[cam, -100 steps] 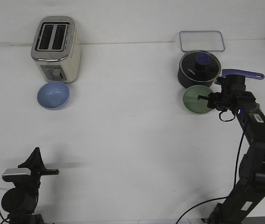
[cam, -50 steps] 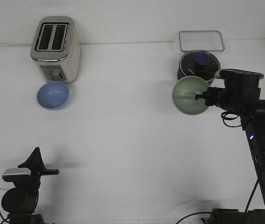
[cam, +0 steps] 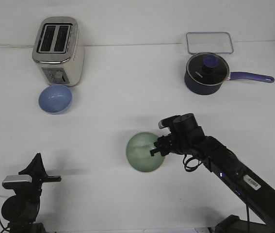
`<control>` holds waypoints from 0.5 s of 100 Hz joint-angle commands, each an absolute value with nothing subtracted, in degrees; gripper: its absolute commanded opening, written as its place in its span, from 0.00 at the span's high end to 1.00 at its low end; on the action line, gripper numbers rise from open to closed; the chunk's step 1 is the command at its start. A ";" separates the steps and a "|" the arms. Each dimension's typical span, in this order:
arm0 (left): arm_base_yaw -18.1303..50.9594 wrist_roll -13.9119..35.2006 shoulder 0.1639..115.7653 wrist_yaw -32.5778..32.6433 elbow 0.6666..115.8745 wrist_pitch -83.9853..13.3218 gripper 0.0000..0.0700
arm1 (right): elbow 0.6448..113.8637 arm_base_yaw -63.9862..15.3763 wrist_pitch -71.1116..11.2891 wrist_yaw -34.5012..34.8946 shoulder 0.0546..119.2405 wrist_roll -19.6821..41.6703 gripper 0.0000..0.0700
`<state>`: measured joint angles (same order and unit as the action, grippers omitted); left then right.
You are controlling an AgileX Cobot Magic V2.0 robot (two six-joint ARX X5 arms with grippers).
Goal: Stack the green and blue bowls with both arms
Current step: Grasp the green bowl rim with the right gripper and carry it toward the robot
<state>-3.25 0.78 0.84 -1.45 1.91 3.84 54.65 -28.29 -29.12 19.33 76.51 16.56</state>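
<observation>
My right gripper keeps holding the green bowl [cam: 144, 152] for now, since the bowl, already down on the white tabletop, still needs to come a little closer to my base.
The pale green bowl [cam: 144, 152] is near the middle of the table, towards the front. My right gripper [cam: 157, 148] is shut on its right rim; I cannot tell whether the bowl rests on the table or hangs just above it. The light blue bowl [cam: 55, 99] sits upright at the left, just in front of the toaster. My left gripper [cam: 50, 179] is at the front left corner, far from both bowls, with nothing in it; I cannot tell whether it is open or shut.
A silver toaster [cam: 57, 50] stands at the back left. A dark blue lidded saucepan [cam: 207, 73] with a purple handle is at the back right, with a clear flat container [cam: 209, 42] behind it.
My right gripper lifted the green bowl from beside the saucepan and carried it left and forward to the table's middle. The left arm and the blue bowl have not moved.
</observation>
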 commanded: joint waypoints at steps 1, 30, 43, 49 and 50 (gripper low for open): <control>-3.36 0.89 0.86 -1.48 0.80 4.58 0.98 | 53.98 -30.74 -26.96 19.07 77.01 20.03 1.00; -3.36 0.91 0.86 -1.48 0.80 4.60 0.98 | 52.56 -35.42 -25.34 16.08 81.30 20.14 1.00; -3.36 0.89 0.86 -1.48 0.80 4.60 0.98 | 52.56 -35.42 -25.36 16.05 83.94 19.38 1.00; -3.36 0.89 0.86 -1.48 0.80 4.54 0.98 | 52.56 -35.42 -25.32 16.05 84.86 19.25 1.00; -3.36 0.89 0.86 -1.48 0.80 4.58 0.98 | 52.56 -35.42 -25.32 16.05 84.97 19.25 1.00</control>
<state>-3.25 0.78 0.84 -1.45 1.91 3.84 52.12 -34.85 -26.04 16.03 83.40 19.53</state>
